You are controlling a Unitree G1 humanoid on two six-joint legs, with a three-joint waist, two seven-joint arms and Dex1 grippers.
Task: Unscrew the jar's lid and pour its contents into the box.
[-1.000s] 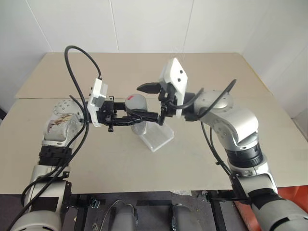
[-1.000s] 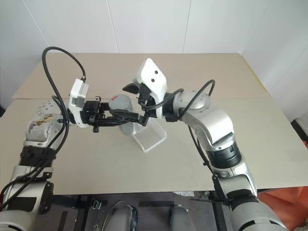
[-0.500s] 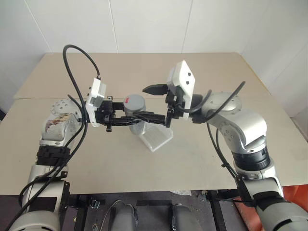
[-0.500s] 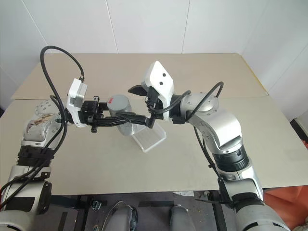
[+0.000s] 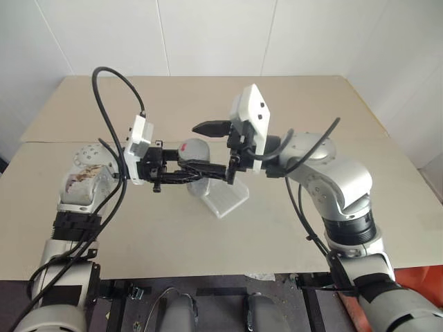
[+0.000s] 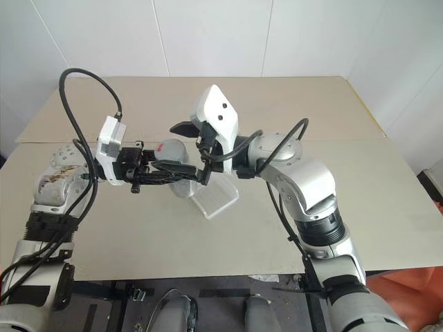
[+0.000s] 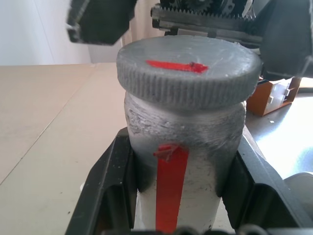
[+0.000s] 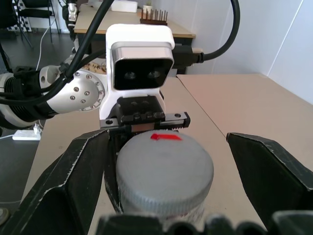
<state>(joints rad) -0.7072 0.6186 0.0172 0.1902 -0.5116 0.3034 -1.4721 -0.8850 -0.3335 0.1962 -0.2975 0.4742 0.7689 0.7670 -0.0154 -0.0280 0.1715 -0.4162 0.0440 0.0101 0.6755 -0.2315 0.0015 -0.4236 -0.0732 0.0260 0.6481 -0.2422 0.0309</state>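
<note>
The grey lid's ridged side (image 5: 194, 149) (image 8: 164, 203) sits between my right gripper's open fingers and closing now would catch the lid, so my right gripper closes next.
The silvery-grey jar (image 5: 196, 181) hangs above the table, with my left gripper (image 5: 201, 170) shut on its body; a red stripe runs down the jar's side (image 7: 171, 181). The grey ridged lid (image 7: 188, 71), marked with a red dash, sits on the jar. My right gripper (image 5: 199, 149) stands open around the lid (image 8: 164, 164), one finger (image 8: 80, 181) on each side with a gap to the lid. The clear plastic box (image 5: 227, 197) lies on the table just below and to the right of the jar. The contents are hidden inside the jar.
The beige table (image 5: 277, 228) is made of two boards, with a seam (image 5: 387, 142) running across it. White walls close it in at the back and on the right. Its front edge (image 5: 208, 275) lies near the robot.
The right gripper drew off a little to the right of the lid, then came back around it, still open. The left gripper and the jar kept still.
</note>
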